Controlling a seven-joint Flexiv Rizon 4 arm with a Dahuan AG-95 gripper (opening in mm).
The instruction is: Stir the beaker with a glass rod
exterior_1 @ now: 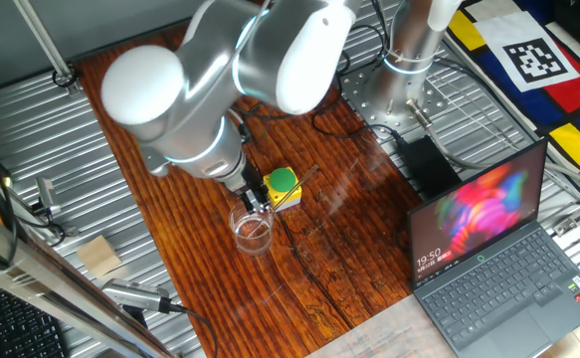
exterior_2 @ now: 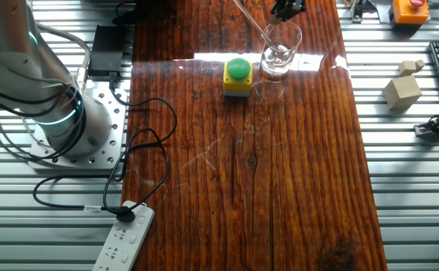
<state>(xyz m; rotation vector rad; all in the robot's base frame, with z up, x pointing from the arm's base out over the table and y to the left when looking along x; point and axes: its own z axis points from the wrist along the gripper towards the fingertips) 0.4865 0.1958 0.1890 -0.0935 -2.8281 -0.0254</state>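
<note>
Next, my gripper grabs the glass rod by its upper section above the beaker's rim. Then I stir inside the beaker (exterior_1: 253, 231).
The beaker (exterior_1: 253, 231) (exterior_2: 281, 51) is a small clear glass standing on the wooden tabletop beside the yellow button box. The glass rod (exterior_2: 255, 22) (exterior_1: 305, 179) is a faint thin stick. It leans at a slant with its lower end inside the beaker and its upper end sticking out over the box. My gripper (exterior_1: 256, 201) (exterior_2: 288, 9) hangs just above the beaker's rim. Its dark fingers stand apart with nothing visible between them, and they are off the rod's line in the other fixed view.
The yellow box with a green button (exterior_1: 284, 187) (exterior_2: 237, 77) stands right beside the beaker. An open laptop (exterior_1: 498, 249) stands at one end of the table. Dark cables (exterior_2: 140, 150) and a power strip (exterior_2: 125, 241) lie near the arm's base (exterior_2: 68, 124). Wooden blocks (exterior_2: 401, 90) rest on the metal side.
</note>
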